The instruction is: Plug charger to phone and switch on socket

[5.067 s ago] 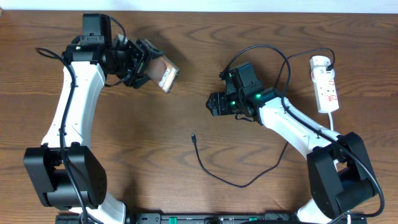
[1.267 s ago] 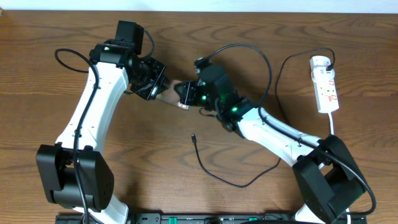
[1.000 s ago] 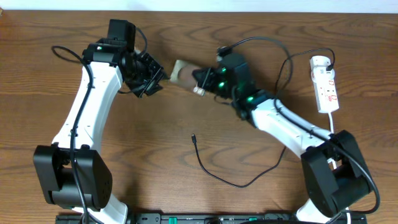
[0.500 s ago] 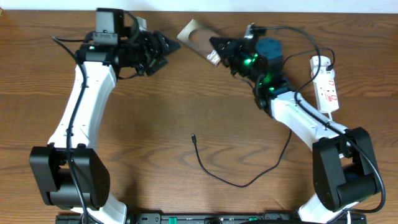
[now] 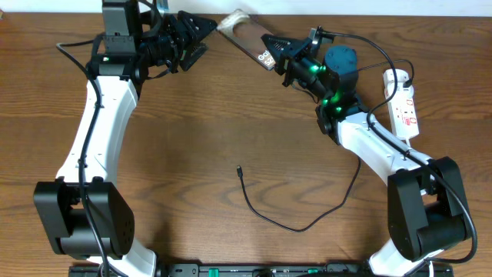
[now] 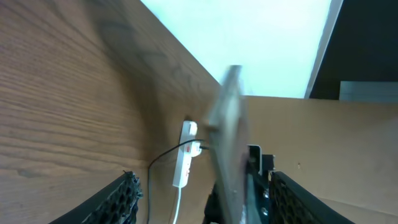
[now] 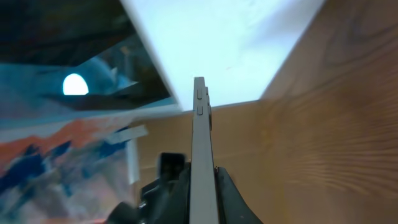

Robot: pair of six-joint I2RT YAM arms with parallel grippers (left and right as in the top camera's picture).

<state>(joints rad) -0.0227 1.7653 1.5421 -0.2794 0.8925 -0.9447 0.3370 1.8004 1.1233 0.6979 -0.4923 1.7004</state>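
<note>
I will next take hold of the phone by its loose end (image 5: 234, 23) with my left gripper, which leaves the phone's labelled end clear to plug in the charger (image 5: 265, 215).
In the overhead view the phone (image 5: 244, 32) hangs tilted above the table's far edge, with my right gripper (image 5: 278, 54) shut on its labelled end. The right wrist view has the phone (image 7: 200, 137) edge-on, clamped between the jaws of the right gripper (image 7: 202, 186). My left gripper (image 5: 201, 35) stands open just left of the phone's free end, not touching it. Its fingers (image 6: 124, 199) frame the phone (image 6: 227, 143) from a distance. The charger (image 5: 265, 215) lies curled on the table, its connector tip (image 5: 239, 171) free. The socket (image 5: 403, 104) lies at the far right.
The socket (image 6: 185, 158) and its cord also show in the left wrist view. A black lead (image 5: 357, 46) loops over the right arm near the socket. The table's far edge (image 5: 323, 14) runs right behind the phone. Both arm bases stand at the near edge.
The right gripper has carried the phone up and back toward the far edge. The left gripper has opened, let go of the phone and drawn away to the left.
</note>
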